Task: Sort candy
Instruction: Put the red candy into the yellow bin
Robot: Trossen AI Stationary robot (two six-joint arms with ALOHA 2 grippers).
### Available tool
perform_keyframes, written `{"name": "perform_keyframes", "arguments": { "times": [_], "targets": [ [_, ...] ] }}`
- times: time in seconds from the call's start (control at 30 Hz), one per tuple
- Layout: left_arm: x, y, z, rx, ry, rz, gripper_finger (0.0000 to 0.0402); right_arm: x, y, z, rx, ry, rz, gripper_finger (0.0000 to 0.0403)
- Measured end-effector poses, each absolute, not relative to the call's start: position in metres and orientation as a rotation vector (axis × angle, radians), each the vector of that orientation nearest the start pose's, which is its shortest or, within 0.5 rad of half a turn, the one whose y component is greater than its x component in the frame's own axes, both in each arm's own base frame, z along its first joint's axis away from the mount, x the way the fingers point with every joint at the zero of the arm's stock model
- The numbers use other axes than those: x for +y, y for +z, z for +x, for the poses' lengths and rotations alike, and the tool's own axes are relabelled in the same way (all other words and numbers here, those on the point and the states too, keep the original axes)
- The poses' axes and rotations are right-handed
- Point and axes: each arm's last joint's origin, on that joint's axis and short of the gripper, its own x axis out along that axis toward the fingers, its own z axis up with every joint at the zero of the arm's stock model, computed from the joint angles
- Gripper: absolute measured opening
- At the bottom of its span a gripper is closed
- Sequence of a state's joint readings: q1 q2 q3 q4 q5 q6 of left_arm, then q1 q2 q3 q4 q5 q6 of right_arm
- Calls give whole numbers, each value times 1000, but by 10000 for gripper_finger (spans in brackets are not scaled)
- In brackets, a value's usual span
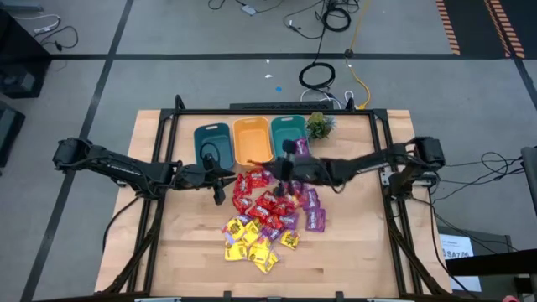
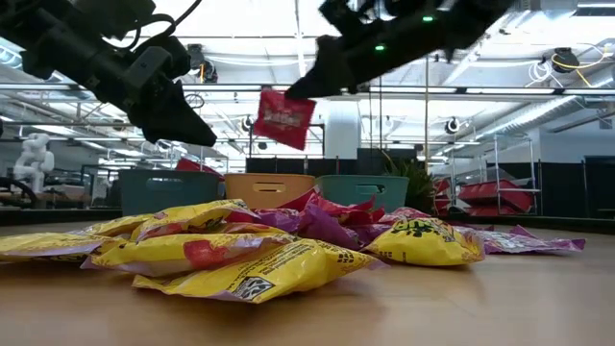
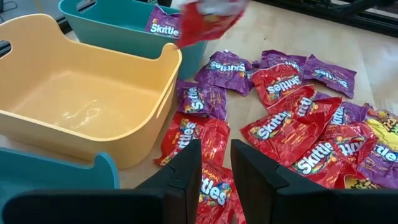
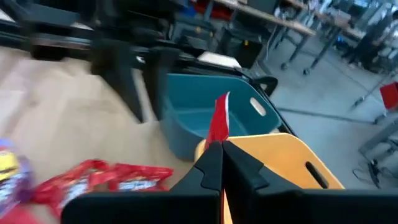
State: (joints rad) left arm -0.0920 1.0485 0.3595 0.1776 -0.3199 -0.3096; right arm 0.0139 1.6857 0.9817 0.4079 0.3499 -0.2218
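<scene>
The red packet (image 1: pixel 261 163) is only at the bin's near rim. My right gripper should keep holding the packet and move about 11 cm across, farther over the orange bin (image 1: pixel 252 141), before it lets go.
The candy lies in a heap on the table's middle (image 1: pixel 267 214), with red, purple and yellow packets (image 2: pixel 269 245). One red packet (image 2: pixel 283 117) hangs in the air in front of the bins, and my right gripper (image 2: pixel 300 88) is shut on it. My left gripper (image 3: pixel 216 174) stands open above red packets at the heap's far left, by the orange bin (image 3: pixel 81 93), with nothing between its fingers. A purple packet (image 3: pixel 163 25) lies in the teal-green bin (image 3: pixel 124 25). My right gripper pinches the red packet between its two fingers at the packet's upper edge (image 2: pixel 291 96). The fingers come from the table's right, slanting a little downward. The packet hangs below them, tilted and clear of the table; it shows edge-on (image 4: pixel 217 124) past the fingertips.
Three bins stand in a row at the far middle: dark teal (image 1: pixel 211 143), orange (image 1: pixel 252 140) and teal-green (image 1: pixel 288 134). A small green plant (image 1: pixel 319 126) stands right of them. Bare wood lies along the near edge and at both sides of the heap.
</scene>
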Motion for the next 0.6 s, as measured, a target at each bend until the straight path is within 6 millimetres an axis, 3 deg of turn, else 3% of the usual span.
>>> {"name": "perform_keyframes", "arguments": {
  "times": [0.17,0.3,0.47,0.6],
  "targets": [
    [-9,176,199,463,297,-197,95,-44,243,390,354,-373,-254,0],
    [-9,176,199,465,294,-199,95,-73,246,402,337,-315,-204,0],
    [-9,176,199,465,294,-199,95,-101,237,403,358,-365,-100,1],
    [-9,176,199,465,294,-199,95,-112,236,399,369,-403,-25,20]
  ]
}}
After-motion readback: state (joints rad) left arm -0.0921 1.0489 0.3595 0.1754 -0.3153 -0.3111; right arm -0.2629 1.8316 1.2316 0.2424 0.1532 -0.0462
